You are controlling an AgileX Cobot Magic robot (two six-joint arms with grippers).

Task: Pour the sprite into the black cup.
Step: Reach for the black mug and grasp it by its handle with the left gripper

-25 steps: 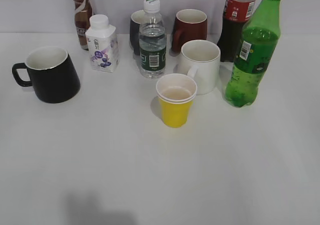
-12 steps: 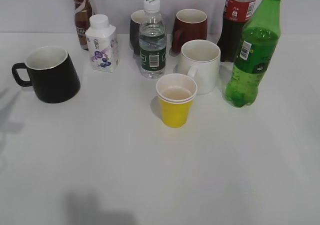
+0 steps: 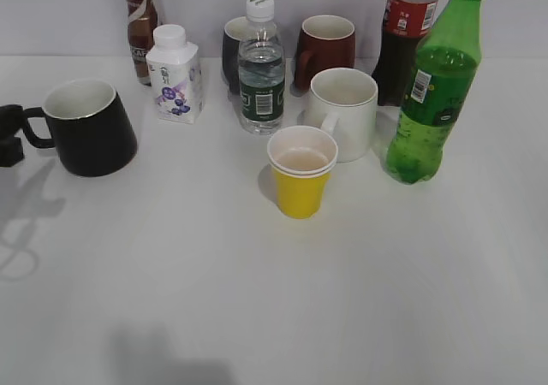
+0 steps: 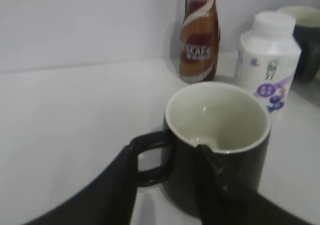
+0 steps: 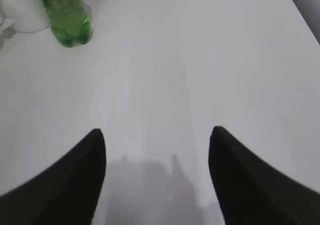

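Observation:
Next, my left gripper grips the cup by its handle (image 3: pixel 36 127), a narrow loop, since the black cup's round body (image 3: pixel 96 139) is wide.
The sprite (image 3: pixel 428 103), a tall green bottle with its cap off, stands upright at the right rear; its base shows in the right wrist view (image 5: pixel 65 20). The black cup (image 3: pixel 90 133) stands at the left with its handle pointing left, and its white inside is empty (image 4: pixel 220 115). My left gripper (image 3: pixel 8 137) is at the table's left edge by the handle. In the left wrist view it (image 4: pixel 165 152) is open, with one finger left of the handle and one in front of the cup wall. My right gripper (image 5: pixel 156 135) is open and empty over bare table, well short of the sprite.
A yellow paper cup (image 3: pixel 300 175) and a white mug (image 3: pixel 342 111) stand mid-table. Behind are a water bottle (image 3: pixel 260 68), dark mug (image 3: pixel 233 51), dark red mug (image 3: pixel 325 47), cola bottle (image 3: pixel 404 38), coffee bottle (image 3: pixel 139 26) and white milk bottle (image 3: pixel 175 75).
My left gripper has come into the exterior view from the left edge, up to the black cup's handle, and its shadow has grown on the table. The objects have not moved.

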